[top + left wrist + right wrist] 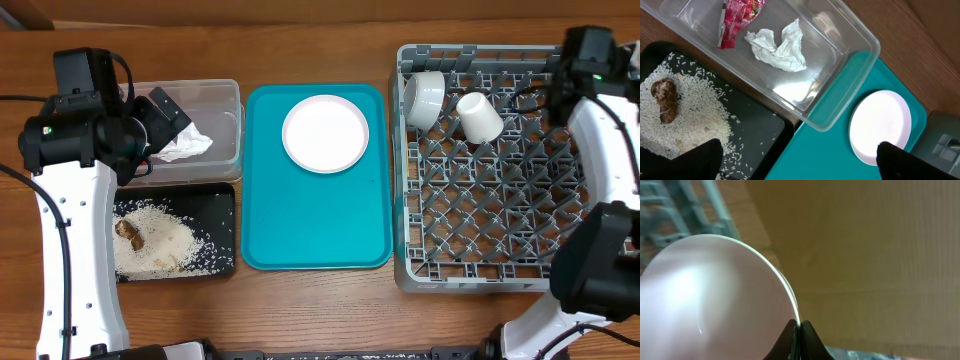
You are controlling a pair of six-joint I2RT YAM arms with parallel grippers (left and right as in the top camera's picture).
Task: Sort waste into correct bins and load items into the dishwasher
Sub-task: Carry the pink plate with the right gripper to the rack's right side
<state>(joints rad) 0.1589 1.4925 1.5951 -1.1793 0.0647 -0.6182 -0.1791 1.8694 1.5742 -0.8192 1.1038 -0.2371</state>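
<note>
The pink bowl sticks out over the dish rack's outer edge, so my right gripper needs to keep holding it and lower it about 4 cm before letting go among the pegs.
My left gripper is open and empty, hovering over the clear tub in the overhead view. The tub holds the red wrapper and the white napkin. The black tray holds rice and a brown lump. The white plate lies on the teal tray. My right gripper is shut on the rim of the pink bowl at the far right corner of the dish rack. A grey-white bowl and a cup sit in the rack.
The teal tray lies between the bins and the rack. The right arm runs along the rack's right side. The left arm stands left of the black tray.
</note>
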